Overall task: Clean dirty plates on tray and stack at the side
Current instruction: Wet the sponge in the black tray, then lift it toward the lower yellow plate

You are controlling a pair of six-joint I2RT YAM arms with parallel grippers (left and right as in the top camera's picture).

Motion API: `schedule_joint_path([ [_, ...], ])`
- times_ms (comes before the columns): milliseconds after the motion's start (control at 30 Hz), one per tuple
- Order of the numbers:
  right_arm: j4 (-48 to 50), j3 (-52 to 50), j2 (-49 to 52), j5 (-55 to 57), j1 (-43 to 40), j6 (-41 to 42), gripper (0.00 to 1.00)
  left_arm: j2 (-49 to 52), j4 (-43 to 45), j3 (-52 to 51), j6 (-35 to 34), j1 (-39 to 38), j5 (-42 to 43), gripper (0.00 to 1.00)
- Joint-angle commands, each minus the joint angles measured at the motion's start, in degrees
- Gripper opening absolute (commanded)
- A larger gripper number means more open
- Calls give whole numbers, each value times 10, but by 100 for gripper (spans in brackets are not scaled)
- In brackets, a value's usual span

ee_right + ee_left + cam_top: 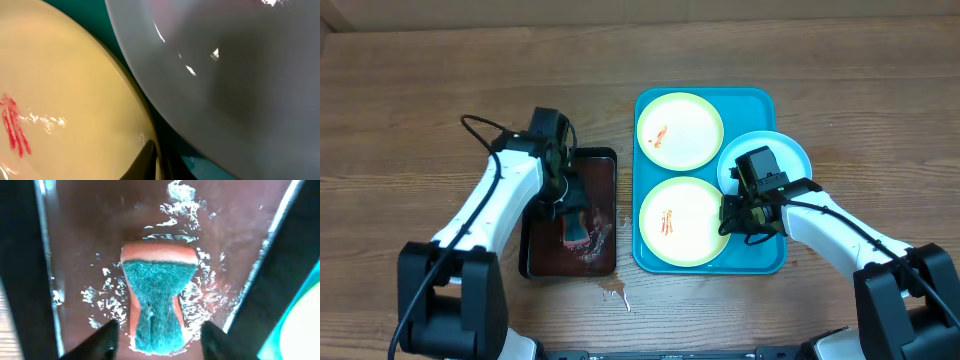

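The robot's left gripper needs to grab the sponge across its narrow green-topped middle next. The sponge's orange bottom then stays free to clean the near plate.
Three plates lie on the turquoise tray (755, 98): a far yellow-green plate (680, 130) with a red smear, a near yellow-green plate (675, 222) with red smears, and a blue-white plate (788, 150) at the right. My right gripper (732, 222) is at the near plate's right rim. In the right wrist view its fingers (157, 162) pinch the rim of this plate (65, 75), beside the blue-white plate (240, 75). My left gripper (157, 340) is open, its fingers either side of a green-topped orange sponge (157, 297) without touching it.
The sponge (576, 232) lies in a black tray (600, 165) of dark liquid, left of the turquoise tray. A small brown spill (615, 292) marks the wooden table in front of the black tray. Turquoise tray floor (200, 165) shows between the two plates.
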Motion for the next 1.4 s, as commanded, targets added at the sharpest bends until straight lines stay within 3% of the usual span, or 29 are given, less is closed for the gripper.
schedule_joint_path([
  [0,1,8,12,17,1,-2,8,-5,-6,-6,5,-3,-12,61],
  [133,1,8,12,17,1,-2,8,6,45,-50,3,-3,-12,59],
  [333,1,8,12,17,1,-2,8,20,104,-90,0,-5,21,44],
  [367,1,8,12,17,1,-2,8,20,108,-93,0,-6,23,40],
  [433,1,8,12,17,1,-2,8,20,109,-94,1,-9,23,12],
  [467,1,8,12,17,1,-2,8,20,110,-94,1,-10,23,4],
  [633,1,8,12,17,1,-2,8,19,85,-81,1,-8,24,4],
  [1100,-1,8,12,17,1,-2,8,8,-64,84,15,-9,-21,4],
  [1367,0,8,12,17,1,-2,10,8,-144,180,22,-22,-100,4],
])
